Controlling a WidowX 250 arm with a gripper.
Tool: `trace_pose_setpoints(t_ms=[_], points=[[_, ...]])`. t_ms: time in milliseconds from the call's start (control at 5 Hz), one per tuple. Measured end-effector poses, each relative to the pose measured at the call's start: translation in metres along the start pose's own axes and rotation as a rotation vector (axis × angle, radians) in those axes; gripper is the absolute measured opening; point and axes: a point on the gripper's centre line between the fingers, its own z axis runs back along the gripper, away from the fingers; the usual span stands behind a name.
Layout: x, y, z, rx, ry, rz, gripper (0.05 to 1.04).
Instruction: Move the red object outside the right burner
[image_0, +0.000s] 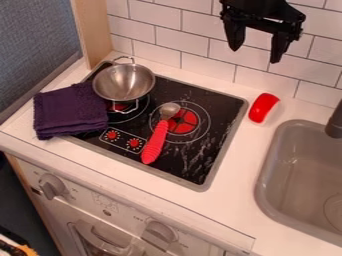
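Observation:
The spoon's red handle end is near the front edge of the stovetop. My gripper will grab the spoon near its metal head next, to move the spoon outside the right burner (195, 131).
My gripper (254, 55) hangs at the top of the view, in front of the tiled wall, open with nothing between its two fingers. A spoon with a ribbed red handle (155, 142) lies across the right burner (195, 131); its metal bowl is near the burner's centre and the handle extends toward the stove's front edge. On the white counter, just right of the stove, rests a curved glossy red object (264, 108), apart from the burner and lower in the view than the gripper.
A metal pot (124, 81) stands on the left burner. The folded purple cloth (69, 111) covers the stove's left edge. At the right are a grey sink (264, 175) and a dark faucet (335, 122).

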Motion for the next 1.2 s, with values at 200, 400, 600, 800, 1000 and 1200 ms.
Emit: trace_pose_setpoints(t_ms=[200, 400, 600, 800, 1000, 1200], points=[[-0.01, -0.001, -0.014, -0.002, 0.046, 0.007, 0.999], [-0.038, 0.002, -0.02, -0.004, 0.094, 0.057, 0.999], [-0.056, 0.007, -0.01, 0.016, 0.099, 0.142, 0.999], [-0.081, 0.011, -0.014, 0.038, 0.127, 0.184, 0.999], [-0.095, 0.02, -0.023, 0.096, 0.143, 0.197, 0.999], [-0.097, 0.038, -0.029, 0.125, 0.115, 0.22, 0.999]])
